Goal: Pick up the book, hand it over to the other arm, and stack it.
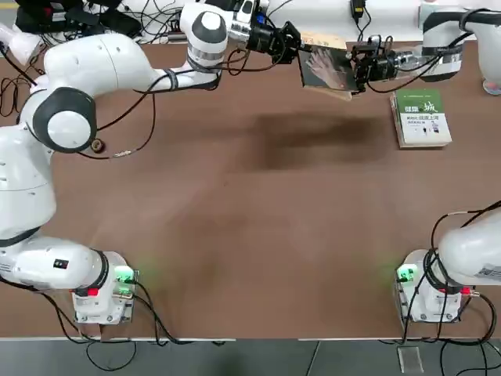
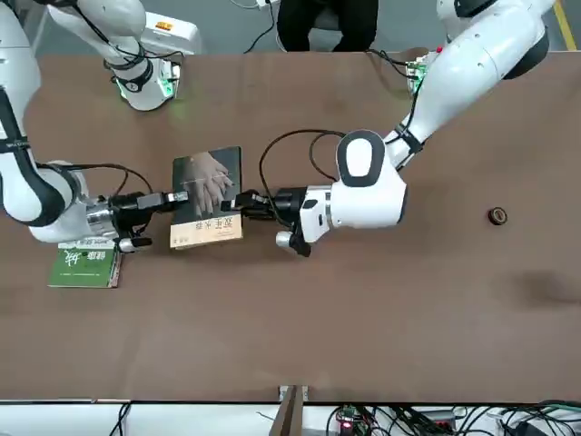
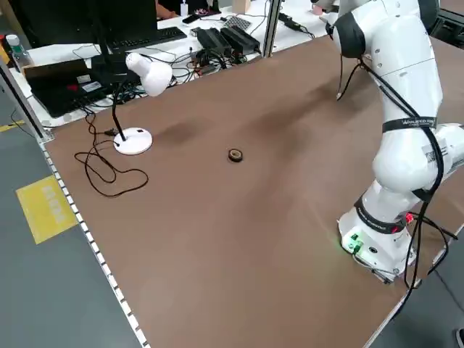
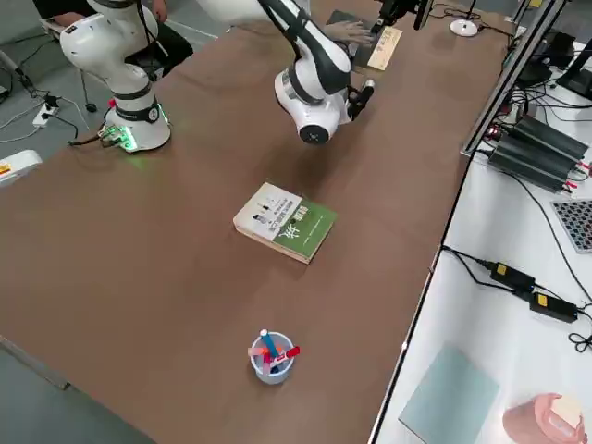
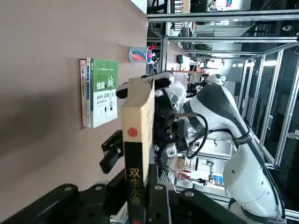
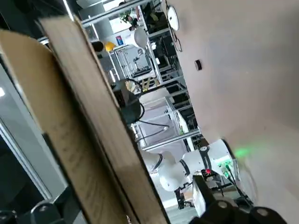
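Observation:
The right gripper grabs the dark book by its page edge next, to stack it on the green-and-white book [image 2: 83,267].
The book [image 1: 325,69], thin with a dark cover, a pale hand image and a tan strip, hangs above the table's far side between both arms. My left gripper [image 1: 296,48] is shut on its left edge; the left wrist view shows the book's spine [image 5: 138,154] rising from between the fingers. My right gripper [image 1: 358,69] reaches in from the right and stands open, its fingers on either side of the book's opposite edge. From the front, the book [image 2: 207,195] lies level between the right gripper [image 2: 177,202] and the left gripper [image 2: 238,202].
A stack of books, a green-and-white one on top [image 1: 421,117], lies flat on the table at the far right, just beside the right gripper. A pen cup [image 4: 271,356] stands further right. A small round object [image 1: 97,145] and a desk lamp [image 3: 141,80] are on the left side.

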Tool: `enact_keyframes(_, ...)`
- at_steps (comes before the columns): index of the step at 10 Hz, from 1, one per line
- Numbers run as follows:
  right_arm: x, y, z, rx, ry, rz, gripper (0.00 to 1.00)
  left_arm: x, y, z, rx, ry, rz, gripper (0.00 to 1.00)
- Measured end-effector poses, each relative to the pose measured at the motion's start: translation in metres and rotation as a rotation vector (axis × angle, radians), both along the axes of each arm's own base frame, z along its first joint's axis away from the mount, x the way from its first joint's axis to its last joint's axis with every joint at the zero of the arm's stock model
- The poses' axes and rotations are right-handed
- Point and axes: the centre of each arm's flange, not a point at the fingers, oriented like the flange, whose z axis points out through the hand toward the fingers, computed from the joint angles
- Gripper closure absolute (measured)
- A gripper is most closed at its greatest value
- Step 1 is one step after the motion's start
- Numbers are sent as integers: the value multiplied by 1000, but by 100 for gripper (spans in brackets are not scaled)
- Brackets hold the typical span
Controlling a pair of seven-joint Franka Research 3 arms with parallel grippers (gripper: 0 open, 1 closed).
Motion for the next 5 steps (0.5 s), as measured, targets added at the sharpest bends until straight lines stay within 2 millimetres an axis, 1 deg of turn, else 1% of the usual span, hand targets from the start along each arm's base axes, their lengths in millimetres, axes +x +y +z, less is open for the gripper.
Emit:
enact_keyframes(3,-7,3,4,14,6,20,0,0,0,0,0,0,0,96)
enact_keyframes(5,-12,4,3,20,16,28,0,0,0,0,0,0,0,96)
